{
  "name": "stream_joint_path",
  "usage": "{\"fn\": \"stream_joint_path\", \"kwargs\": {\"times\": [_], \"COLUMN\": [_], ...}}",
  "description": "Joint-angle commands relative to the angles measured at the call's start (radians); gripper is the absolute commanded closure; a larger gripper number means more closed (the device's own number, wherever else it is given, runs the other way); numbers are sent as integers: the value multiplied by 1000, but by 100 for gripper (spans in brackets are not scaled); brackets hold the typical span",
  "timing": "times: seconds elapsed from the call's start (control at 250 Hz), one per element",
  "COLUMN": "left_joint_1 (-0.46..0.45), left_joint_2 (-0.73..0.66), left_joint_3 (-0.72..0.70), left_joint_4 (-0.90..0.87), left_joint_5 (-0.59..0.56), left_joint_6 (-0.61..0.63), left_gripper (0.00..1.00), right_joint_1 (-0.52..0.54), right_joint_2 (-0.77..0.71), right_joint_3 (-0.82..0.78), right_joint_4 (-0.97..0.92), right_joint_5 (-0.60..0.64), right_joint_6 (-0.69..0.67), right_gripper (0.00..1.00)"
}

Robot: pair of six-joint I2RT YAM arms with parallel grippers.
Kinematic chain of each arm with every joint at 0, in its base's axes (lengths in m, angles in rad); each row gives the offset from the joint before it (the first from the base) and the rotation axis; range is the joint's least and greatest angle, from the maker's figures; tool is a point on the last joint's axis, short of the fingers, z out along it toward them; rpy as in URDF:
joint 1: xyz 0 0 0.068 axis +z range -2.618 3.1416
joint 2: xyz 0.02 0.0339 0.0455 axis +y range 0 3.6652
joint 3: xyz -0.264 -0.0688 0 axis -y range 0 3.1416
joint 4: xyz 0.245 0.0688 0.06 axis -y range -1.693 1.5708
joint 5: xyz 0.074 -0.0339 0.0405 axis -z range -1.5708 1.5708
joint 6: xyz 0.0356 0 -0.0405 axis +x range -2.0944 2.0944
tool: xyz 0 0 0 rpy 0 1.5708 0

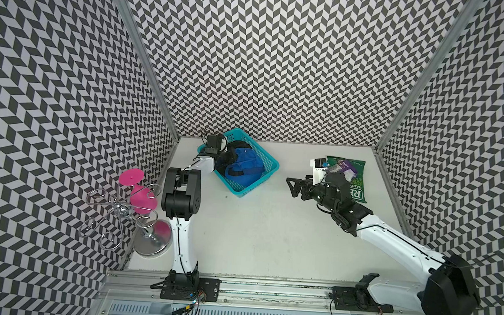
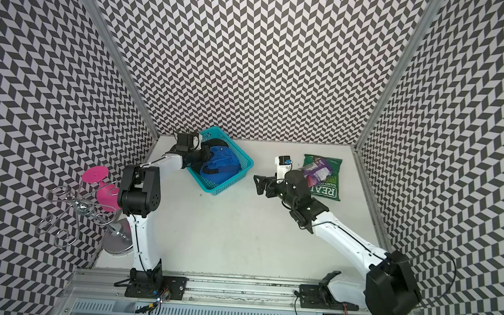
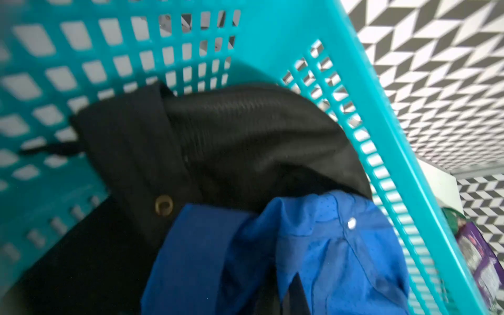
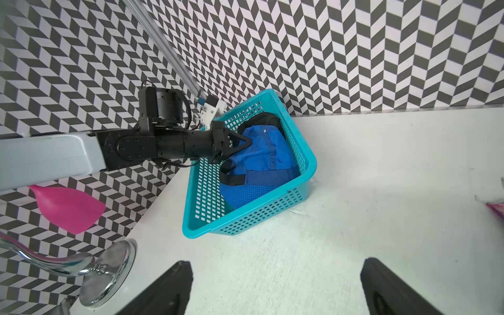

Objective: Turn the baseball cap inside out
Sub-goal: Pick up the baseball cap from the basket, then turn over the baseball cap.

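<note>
Next, my right gripper grabs the cap's blue fabric (image 1: 250, 162) away from the dark strap (image 1: 235, 172), which leaves the strap's edge free to turn inside out.
A blue baseball cap (image 1: 244, 167) (image 2: 220, 166) lies crumpled in a teal basket (image 1: 266, 177) (image 2: 228, 184) at the back left of the table. Its dark strap faces the front. My left gripper (image 1: 229, 158) (image 2: 204, 155) (image 4: 246, 143) reaches into the basket from the left and is shut on the cap's blue fabric (image 3: 327, 259) near its edge. Its fingers are hidden in the left wrist view. A black garment (image 3: 245, 136) lies under and behind the cap. My right gripper (image 1: 291, 187) (image 2: 259, 185) (image 4: 275, 270) hovers open and empty over the bare table, right of the basket (image 4: 245, 226).
A green crisp bag (image 1: 351, 176) with a purple packet (image 1: 344, 167) on it lies at the back right, behind my right wrist. A chrome glass rack (image 1: 115, 213) holding pink glasses (image 1: 140, 199) stands at the table's left edge beside the left arm.
</note>
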State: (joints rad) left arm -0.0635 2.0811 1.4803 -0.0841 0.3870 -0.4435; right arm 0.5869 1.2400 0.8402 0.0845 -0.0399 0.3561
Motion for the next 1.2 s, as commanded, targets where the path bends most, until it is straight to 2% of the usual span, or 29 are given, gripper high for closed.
{"fn": "stream_joint_path", "kwargs": {"times": [0.0,0.1,0.18,0.288,0.381,0.449,0.589,0.713,0.877,1.017,1.198], "left_joint_1": [-22,-54,-75,-102,-146,-180,-260,-318,-361,-378,-389], "left_joint_2": [-226,-379,-474,-578,-667,-714,-765,-775,-787,-813,-868], "left_joint_3": [-111,-214,-262,-313,-354,-380,-371,-357,-343,-367,-403], "left_joint_4": [184,246,267,295,339,397,395,413,432,443,405], "left_joint_5": [14,20,53,99,141,215,232,248,309,363,383], "left_joint_6": [31,79,64,4,10,12,20,6,-10,-16,-12], "left_gripper": [100,100,100,100,100,100,100,100,100,100,100], "right_joint_1": [3,2,2,3,2,1,2,2,2,3,2], "right_joint_2": [-71,-107,-113,-79,-41,-12,36,71,118,113,98], "right_joint_3": [-4,9,37,107,172,214,257,259,319,294,243], "right_joint_4": [50,80,105,105,88,72,69,32,-159,-174,-48], "right_joint_5": [49,39,4,-53,-119,-175,-304,-375,-287,-278,-338], "right_joint_6": [-21,-34,-57,-78,-99,-103,-134,-222,-333,-351,-273], "right_gripper": [0,0,0,0,0,0,0,0,0,0,19]}}
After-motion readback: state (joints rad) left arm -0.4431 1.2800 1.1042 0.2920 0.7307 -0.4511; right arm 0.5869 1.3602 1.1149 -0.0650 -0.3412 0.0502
